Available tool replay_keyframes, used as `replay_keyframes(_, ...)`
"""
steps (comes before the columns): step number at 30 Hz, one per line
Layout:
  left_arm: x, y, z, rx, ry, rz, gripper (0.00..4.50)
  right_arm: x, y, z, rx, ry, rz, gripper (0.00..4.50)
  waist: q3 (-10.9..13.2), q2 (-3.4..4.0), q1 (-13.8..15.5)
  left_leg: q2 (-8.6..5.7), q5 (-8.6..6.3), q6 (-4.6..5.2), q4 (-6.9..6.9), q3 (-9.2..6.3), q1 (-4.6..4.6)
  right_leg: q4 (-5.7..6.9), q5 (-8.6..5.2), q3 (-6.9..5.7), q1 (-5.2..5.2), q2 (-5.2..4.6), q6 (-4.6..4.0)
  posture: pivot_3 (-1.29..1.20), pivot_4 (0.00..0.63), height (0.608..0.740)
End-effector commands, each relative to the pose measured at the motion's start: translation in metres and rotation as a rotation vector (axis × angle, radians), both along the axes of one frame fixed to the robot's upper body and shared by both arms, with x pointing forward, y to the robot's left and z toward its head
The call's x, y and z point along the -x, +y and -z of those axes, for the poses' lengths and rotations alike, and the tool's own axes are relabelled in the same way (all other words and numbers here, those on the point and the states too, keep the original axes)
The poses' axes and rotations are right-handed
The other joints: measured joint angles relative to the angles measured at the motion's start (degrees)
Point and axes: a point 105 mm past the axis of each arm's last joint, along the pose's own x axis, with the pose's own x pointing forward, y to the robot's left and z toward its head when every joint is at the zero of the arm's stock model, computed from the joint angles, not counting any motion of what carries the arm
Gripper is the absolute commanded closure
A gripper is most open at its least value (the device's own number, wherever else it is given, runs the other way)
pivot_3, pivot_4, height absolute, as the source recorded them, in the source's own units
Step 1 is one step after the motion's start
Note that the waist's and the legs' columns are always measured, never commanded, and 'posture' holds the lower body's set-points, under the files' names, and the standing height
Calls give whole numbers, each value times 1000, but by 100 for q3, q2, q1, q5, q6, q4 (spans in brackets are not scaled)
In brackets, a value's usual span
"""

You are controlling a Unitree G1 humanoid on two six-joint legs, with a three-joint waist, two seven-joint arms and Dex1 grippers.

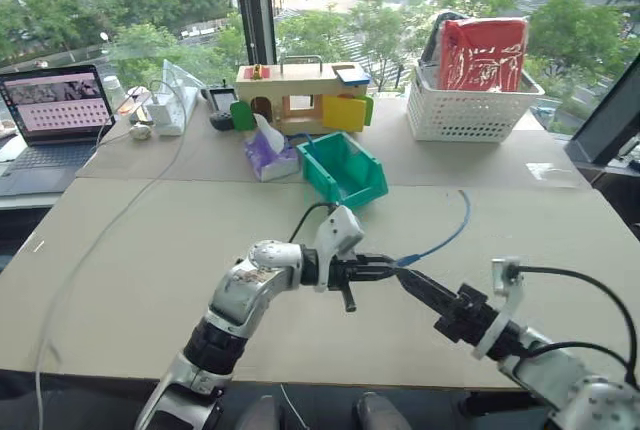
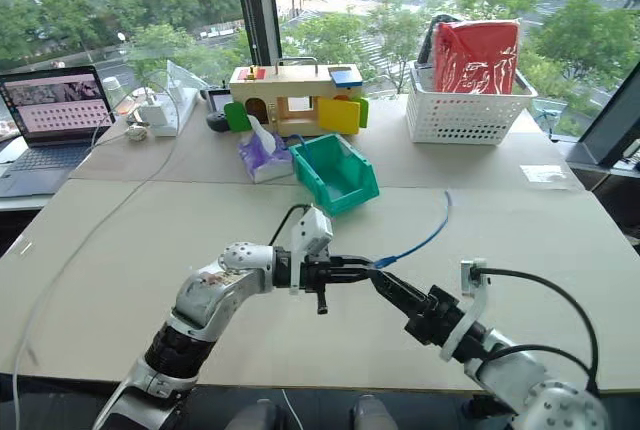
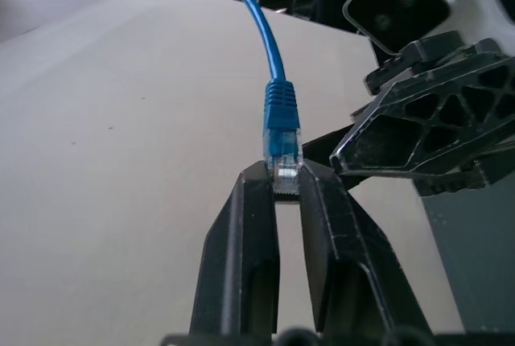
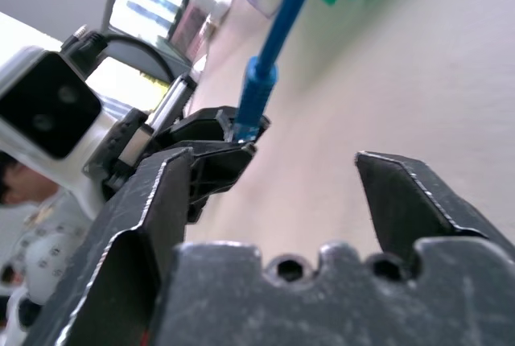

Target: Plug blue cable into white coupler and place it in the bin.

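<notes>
My right gripper will reach the blue cable and hold it by the blue boot behind its plug [image 1: 407, 260] [image 4: 257, 88], because my left gripper's fingers cover the clear end.
My left gripper [image 3: 286, 177] is shut on the clear plug of the blue cable [image 3: 265, 32], just above the table. From the left gripper [image 1: 390, 266] the blue cable [image 1: 448, 232] curves away across the table toward the far right. My right gripper [image 4: 273, 161] is open with nothing between its fingers. The tips of the right gripper [image 1: 407, 277] sit right beside the held plug. The teal bin [image 1: 372, 186] stands beyond both grippers, near the table's middle. The white coupler is out of view.
A purple tissue box [image 1: 270, 155] sits next to the bin, with a wooden toy house [image 1: 300, 95] behind it. A white lattice basket [image 1: 470, 115] with a red bag stands far right. At far left is a laptop [image 1: 55, 110]; a long white cord [image 1: 120, 212] trails toward the near edge.
</notes>
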Motion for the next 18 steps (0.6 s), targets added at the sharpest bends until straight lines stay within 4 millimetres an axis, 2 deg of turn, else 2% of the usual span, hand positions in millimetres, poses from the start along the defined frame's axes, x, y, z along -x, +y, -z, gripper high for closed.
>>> replay_keyframes(1,5,-3,-8,17,1,-13,4499,-3,12,-14,-97,-30,81,739,0,0,-23,0,2,2,0,-3,2,-1,1,-4,4,0,-1,0,150,715)
replay_keyframes(5,4,0,-8,6,4,-34,4499,-1,22,-27,-176,-16,86,739,-1,1,-85,0,3,5,0,-3,-1,-2,-1,-5,1,2,-3,0,150,715)
replay_keyframes(18,5,-1,-6,5,30,-31,4499,0,22,-39,-187,56,93,739,-1,-2,-98,-4,2,6,-25,-3,-16,-52,-7,0,6,0,3,0,150,715)
